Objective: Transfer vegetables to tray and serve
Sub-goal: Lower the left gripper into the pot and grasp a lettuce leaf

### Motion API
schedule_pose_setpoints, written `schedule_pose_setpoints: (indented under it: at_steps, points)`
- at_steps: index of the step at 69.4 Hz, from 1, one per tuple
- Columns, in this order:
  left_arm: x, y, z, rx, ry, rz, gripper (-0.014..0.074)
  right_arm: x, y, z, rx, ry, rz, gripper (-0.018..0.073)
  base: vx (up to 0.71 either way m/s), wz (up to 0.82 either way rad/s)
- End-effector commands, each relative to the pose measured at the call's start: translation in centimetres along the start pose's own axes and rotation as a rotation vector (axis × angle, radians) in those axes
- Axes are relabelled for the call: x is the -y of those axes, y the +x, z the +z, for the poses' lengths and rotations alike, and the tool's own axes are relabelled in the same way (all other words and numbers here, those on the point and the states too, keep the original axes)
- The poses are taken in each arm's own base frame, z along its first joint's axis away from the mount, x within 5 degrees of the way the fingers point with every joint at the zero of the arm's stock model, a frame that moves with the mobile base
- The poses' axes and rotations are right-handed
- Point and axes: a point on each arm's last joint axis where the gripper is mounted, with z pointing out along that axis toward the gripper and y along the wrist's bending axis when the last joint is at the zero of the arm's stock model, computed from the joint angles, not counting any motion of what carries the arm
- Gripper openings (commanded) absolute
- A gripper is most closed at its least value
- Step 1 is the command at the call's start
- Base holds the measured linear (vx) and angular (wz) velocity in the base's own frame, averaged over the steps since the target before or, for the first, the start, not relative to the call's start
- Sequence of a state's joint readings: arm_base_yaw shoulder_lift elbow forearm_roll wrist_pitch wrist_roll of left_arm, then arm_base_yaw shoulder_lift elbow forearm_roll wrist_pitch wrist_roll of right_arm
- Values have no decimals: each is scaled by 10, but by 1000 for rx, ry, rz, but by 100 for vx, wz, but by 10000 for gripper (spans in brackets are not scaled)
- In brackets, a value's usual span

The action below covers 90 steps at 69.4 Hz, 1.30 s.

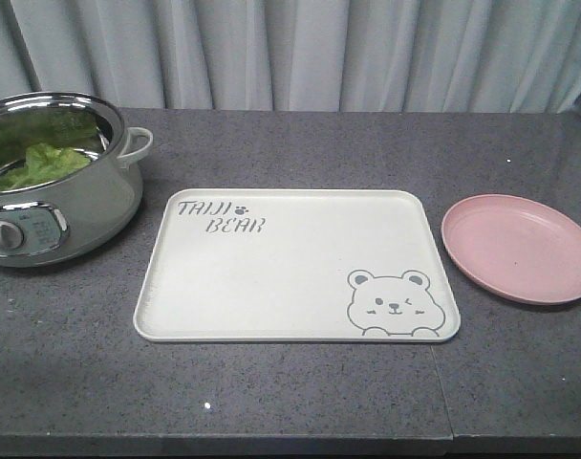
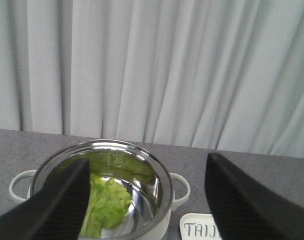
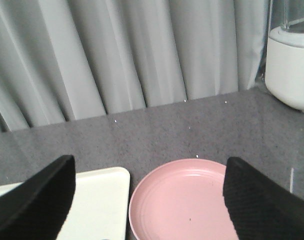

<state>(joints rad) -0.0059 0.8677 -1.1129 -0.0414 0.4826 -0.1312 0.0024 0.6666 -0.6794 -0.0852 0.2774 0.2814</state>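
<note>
My left gripper grabs the middle of the lettuce leaf (image 1: 44,164) next, to transfer the leaf out for serving.
The vegetables (image 1: 44,163), a ruffled green lettuce leaf, lie inside a steel electric pot (image 1: 80,206) at the table's left. The same vegetables (image 2: 108,205) show in the left wrist view, below and ahead of my left gripper (image 2: 147,200), which hangs open with nothing between its fingers. The cream tray (image 1: 271,287) with the bear print lies bare in the middle of the table. My right gripper (image 3: 149,200) is open above the gap between the tray's corner (image 3: 102,200) and a pink plate (image 3: 182,205). Neither gripper shows in the front view.
The round pink plate (image 1: 520,247) sits right of the tray. A white appliance base (image 3: 291,65) stands at the far right by the grey curtain. The pot has white side handles (image 1: 136,145) and a control panel (image 1: 23,232) on its front.
</note>
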Motion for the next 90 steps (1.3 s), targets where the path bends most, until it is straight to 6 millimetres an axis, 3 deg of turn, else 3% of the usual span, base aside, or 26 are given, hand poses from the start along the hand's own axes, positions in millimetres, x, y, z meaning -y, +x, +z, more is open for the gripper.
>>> schedule_pose_setpoints:
  at_steps: [1,11,19,27,40,56,90]
  points:
    - [4,-34,28,18,-7,35,483,-2,-13,4,48,-6,-31,576,0,0]
    - [4,-59,84,-135,-68,90,483,-1,-8,9,2,6,-41,576,0,0]
    - [0,-62,130,-287,-121,115,483,0,-6,9,-22,11,-65,572,0,0]
    - [-4,-51,177,-436,-148,110,483,0,-4,9,-44,17,-83,570,0,0]
    - [-11,-19,231,-590,-172,108,483,1,-1,9,-74,21,-103,570,0,0]
    - [-18,18,264,-708,-194,115,483,1,0,8,-90,25,-106,570,0,0]
    - [-41,49,292,-785,-230,94,483,2,2,8,-114,29,-101,570,0,0]
